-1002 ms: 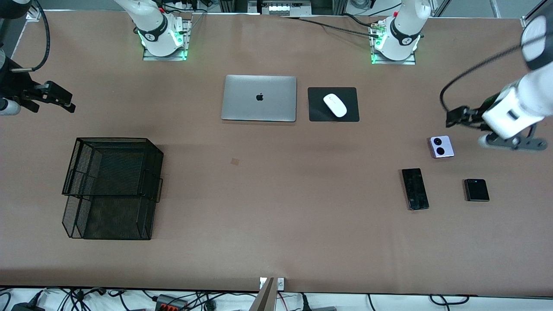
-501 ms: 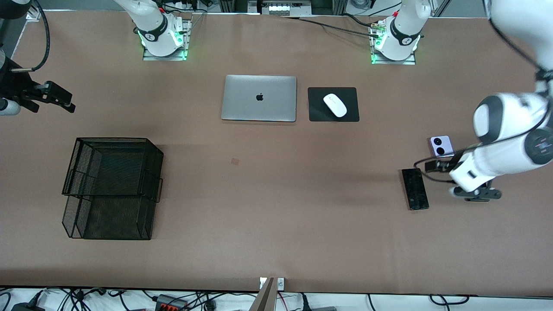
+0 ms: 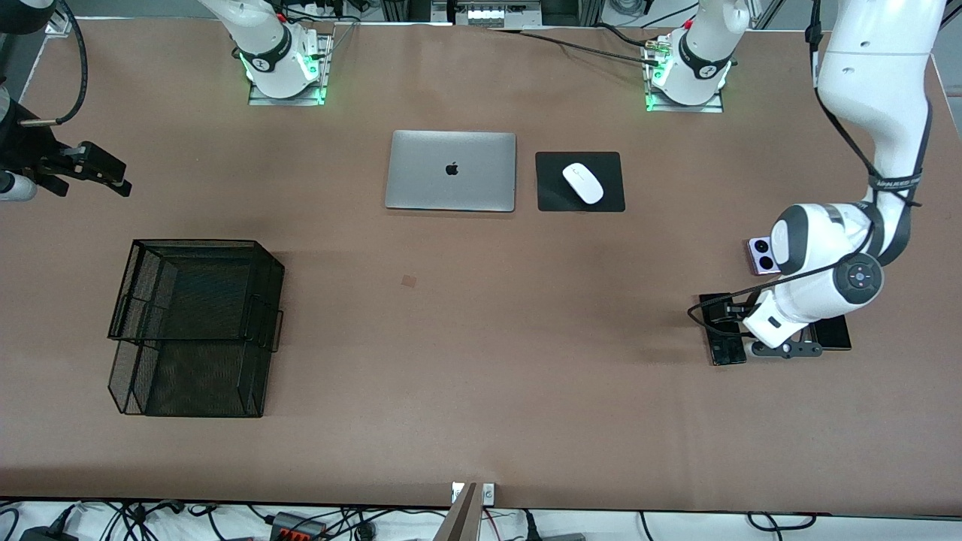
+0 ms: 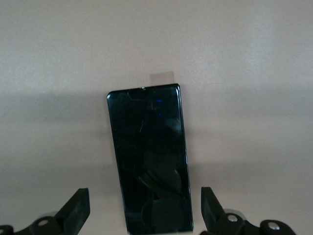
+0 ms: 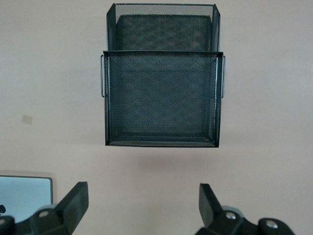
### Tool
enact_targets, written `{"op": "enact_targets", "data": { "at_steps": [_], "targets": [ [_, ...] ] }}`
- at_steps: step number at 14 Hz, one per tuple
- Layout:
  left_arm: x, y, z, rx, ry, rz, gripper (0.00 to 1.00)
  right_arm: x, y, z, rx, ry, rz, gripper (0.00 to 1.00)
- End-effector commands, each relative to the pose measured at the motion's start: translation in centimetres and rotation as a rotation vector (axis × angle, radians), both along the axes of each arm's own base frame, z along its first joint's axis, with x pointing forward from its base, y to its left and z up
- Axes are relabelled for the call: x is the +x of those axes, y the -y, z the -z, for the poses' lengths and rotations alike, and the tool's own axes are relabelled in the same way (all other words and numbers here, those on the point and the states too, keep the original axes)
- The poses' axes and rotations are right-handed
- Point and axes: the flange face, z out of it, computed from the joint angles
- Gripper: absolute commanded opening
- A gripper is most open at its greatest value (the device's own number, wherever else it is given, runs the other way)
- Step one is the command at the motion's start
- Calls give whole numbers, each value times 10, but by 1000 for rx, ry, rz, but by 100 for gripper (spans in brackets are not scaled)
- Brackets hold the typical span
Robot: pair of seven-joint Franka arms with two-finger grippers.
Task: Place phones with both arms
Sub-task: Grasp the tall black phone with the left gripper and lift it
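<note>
My left gripper isn't ready to close on the long black phone yet. Its fingers are above the phone and would miss it now, so my left gripper should go lower first.
The long black phone (image 4: 149, 161) lies flat on the table, its near end between the fingertips of my open left gripper (image 4: 145, 215), which hangs over it without touching. In the front view the left arm's wrist (image 3: 774, 319) covers part of that long black phone (image 3: 727, 351). It also covers part of the small black flip phone (image 3: 836, 333) beside it. The lilac flip phone (image 3: 760, 255) lies farther from the front camera, partly hidden by the arm's wrist. My right gripper (image 5: 142, 210) waits open over bare table at the right arm's end (image 3: 105, 174).
A black mesh tray (image 3: 195, 243) stands at the right arm's end, also seen as the mesh tray (image 5: 161, 51) ahead of the right gripper. A shut silver laptop (image 3: 451, 170) and a white mouse (image 3: 582, 182) on a black pad (image 3: 552, 197) lie mid-table, near the bases.
The left arm has swung in from the table's end, past the lilac flip phone, and come over the long black phone. The right arm has not moved.
</note>
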Motion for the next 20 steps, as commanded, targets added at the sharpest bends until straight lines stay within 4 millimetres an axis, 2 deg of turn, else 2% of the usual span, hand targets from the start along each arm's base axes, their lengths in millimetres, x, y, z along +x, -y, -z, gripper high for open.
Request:
{"op": "enact_targets", "data": {
  "at_steps": [1, 4, 5, 8, 9, 11, 12, 13, 14, 17, 19, 20],
  "targets": [
    [-1, 1, 17, 12, 37, -8, 100, 1, 0, 1, -11, 6, -20, 100],
    [-2, 2, 32, 10, 48, -20, 100, 2, 0, 4, -11, -1, -20, 100],
    [-6, 2, 43, 9, 54, -28, 100, 3, 1, 6, -10, -4, -18, 100],
    [-6, 1, 54, 9, 69, -48, 100, 3, 0, 7, -11, -2, -20, 100],
    [-6, 1, 54, 9, 74, -48, 91, 3, 0, 7, -11, -2, -20, 100],
    [-6, 3, 54, 7, 74, -51, 51, 3, 0, 7, -11, -2, -20, 100],
    [-6, 2, 54, 7, 72, -52, 37, 4, 0, 7, -10, -4, -20, 100],
    [-5, 2, 50, 8, 75, -50, 30, 3, 0, 7, -10, -4, -20, 100],
    [-4, 1, 45, 8, 78, -44, 29, 4, 0, 7, -11, -2, -20, 100],
    [2, 3, 11, 8, 76, -36, 27, 5, 0, 7, -11, 1, -20, 100],
    [4, 19, -24, 5, 42, -12, 27, 8, -2, 10, -10, 6, -23, 100],
    [4, 33, -38, 0, 18, 7, 27, 9, -2, 10, -8, 7, -22, 100]
  ]
}}
